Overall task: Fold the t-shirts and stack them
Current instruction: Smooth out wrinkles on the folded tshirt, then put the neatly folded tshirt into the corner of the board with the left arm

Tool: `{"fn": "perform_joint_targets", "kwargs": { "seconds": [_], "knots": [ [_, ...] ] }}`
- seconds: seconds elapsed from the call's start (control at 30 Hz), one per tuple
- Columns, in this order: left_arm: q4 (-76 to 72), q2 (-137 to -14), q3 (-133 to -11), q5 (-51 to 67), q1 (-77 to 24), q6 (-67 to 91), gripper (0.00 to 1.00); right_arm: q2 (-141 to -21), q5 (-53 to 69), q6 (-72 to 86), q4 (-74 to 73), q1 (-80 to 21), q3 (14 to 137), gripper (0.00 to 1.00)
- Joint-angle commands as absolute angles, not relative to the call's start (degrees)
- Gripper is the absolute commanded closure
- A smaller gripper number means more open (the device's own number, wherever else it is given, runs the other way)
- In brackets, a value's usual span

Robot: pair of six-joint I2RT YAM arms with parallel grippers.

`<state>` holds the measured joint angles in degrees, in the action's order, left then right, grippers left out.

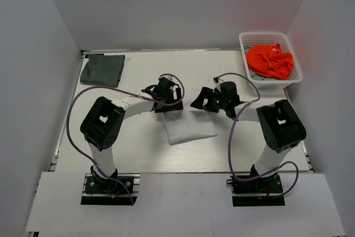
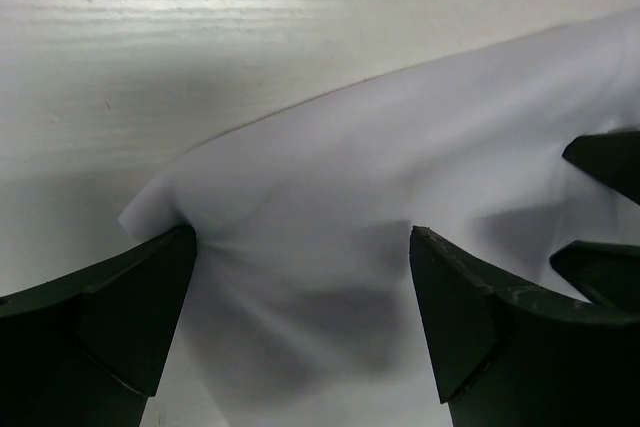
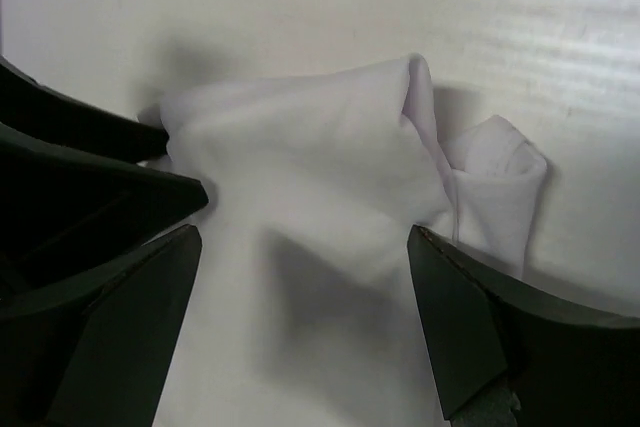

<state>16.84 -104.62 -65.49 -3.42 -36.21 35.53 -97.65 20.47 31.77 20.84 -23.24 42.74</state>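
My left gripper pinches the folded white t-shirt's left side (image 1: 172,109) next, nearest the dark grey-green t-shirt (image 1: 102,69), to stack it there.
The white t-shirt (image 1: 188,128) lies folded in a small bundle at the table's middle. It fills the left wrist view (image 2: 380,207) and the right wrist view (image 3: 330,177), where a rumpled fold sticks out at the right. My left gripper (image 1: 166,105) is open over the shirt's far left corner, jaws wide apart with cloth lying between them (image 2: 300,277). My right gripper (image 1: 202,104) is open over the far right corner, jaws wide (image 3: 300,287). The dark grey-green t-shirt (image 1: 102,69) lies folded at the far left corner.
A white basket (image 1: 265,39) at the far right holds an orange cloth (image 1: 270,61) over some grey cloth. White walls close in the table on the left, back and right.
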Motion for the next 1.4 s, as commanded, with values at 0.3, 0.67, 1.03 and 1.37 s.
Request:
{"fn": "perform_joint_targets", "kwargs": {
  "seconds": [0.3, 0.67, 1.03, 1.37],
  "knots": [
    [19.1, -103.6, -71.1, -6.4, -33.6, 30.1, 0.0, -97.7, 23.8, 34.6, 29.6, -20.8, 44.6, 0.1],
    [24.9, -90.3, -67.2, -5.2, -34.7, 35.9, 0.0, -71.0, 17.3, 30.1, 14.9, -22.1, 34.7, 0.1],
    [25.6, -88.7, -57.7, -6.3, -37.2, 48.2, 0.0, -46.8, 6.9, 31.7, 2.1, -22.1, 25.8, 0.1],
    [24.3, -100.4, -56.3, -4.3, -40.1, 50.1, 0.08, -47.9, 8.0, 30.5, 1.1, -21.8, 25.0, 0.1]
  ]
}}
